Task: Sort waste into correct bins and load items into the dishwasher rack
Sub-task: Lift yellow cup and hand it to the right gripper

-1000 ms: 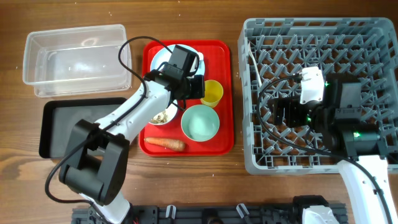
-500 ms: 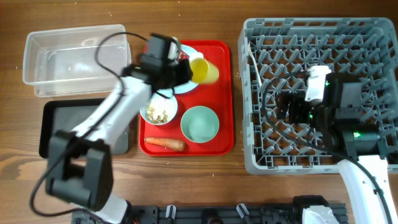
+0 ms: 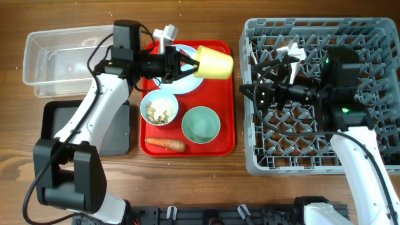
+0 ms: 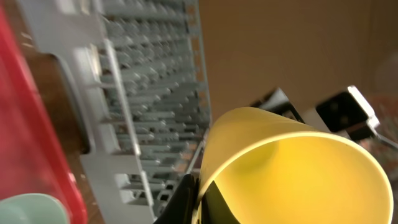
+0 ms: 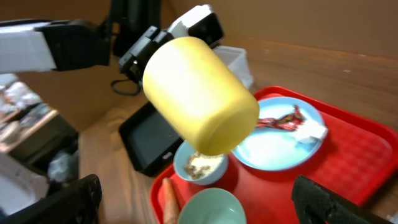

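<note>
The right gripper grabs its closed base end (image 3: 224, 64) next, opposite the cup's held rim, to load the yellow cup opening down into the dishwasher rack (image 3: 312, 37).
My left gripper (image 3: 189, 64) is shut on the rim of the small yellow cup (image 3: 215, 62) and holds it on its side above the red tray's far right corner. In the left wrist view the cup (image 4: 292, 168) fills the lower right of the frame, with one finger (image 4: 186, 199) outside its rim. My right gripper (image 3: 255, 94) is open and empty over the left edge of the grey dishwasher rack (image 3: 312, 37), facing the cup (image 5: 199, 93). The pale-blue plate (image 5: 280, 146) carries the candy wrapper (image 5: 280, 118) and white scrap (image 5: 311, 129). The white bowl (image 3: 159, 107) holds beige scraps. The mint bowl (image 3: 200, 123) and carrot (image 3: 165, 144) lie on the tray.
The flat red tray (image 3: 225, 125) sits between the bins and the rack. The clear tub (image 3: 75, 56) stands at the far left, with the black tray (image 3: 62, 125) in front of it, partly under my left arm. The rack also shows in the left wrist view (image 4: 149, 93).
My left gripper has lifted the yellow cup off the red tray, carried it up and toward the back and tipped it on its side. My right gripper has swung left to the rack's left edge.
</note>
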You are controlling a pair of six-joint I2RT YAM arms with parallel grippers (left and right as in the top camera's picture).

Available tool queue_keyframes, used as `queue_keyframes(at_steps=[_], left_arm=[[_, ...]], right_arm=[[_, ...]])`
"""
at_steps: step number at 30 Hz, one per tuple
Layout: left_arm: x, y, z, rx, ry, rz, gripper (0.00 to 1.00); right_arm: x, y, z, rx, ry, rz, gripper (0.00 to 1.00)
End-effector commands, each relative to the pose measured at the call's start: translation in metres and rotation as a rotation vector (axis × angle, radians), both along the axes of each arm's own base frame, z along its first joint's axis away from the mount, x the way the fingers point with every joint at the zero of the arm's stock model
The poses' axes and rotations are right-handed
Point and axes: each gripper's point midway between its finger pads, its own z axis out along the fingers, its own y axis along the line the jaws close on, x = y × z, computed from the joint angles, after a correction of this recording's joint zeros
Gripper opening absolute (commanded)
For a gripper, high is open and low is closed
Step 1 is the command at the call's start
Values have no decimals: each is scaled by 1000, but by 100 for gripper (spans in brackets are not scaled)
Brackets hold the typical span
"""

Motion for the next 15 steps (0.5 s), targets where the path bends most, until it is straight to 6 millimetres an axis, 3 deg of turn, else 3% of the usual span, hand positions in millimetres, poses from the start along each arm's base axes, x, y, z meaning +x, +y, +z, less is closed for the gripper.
queue_keyframes(at_steps=[1, 10, 15], left_arm=[[-22, -19, 25, -79, -42, -122, 4], [-38, -55, 44, -127, -29, -204, 4], [-46, -65, 44, -125, -26, -227, 4]], right_arm=[[-7, 10, 10, 61, -43, 122, 100], [-6, 13, 16, 82, -98, 165, 100], [-7, 13, 18, 87, -107, 175, 82]])
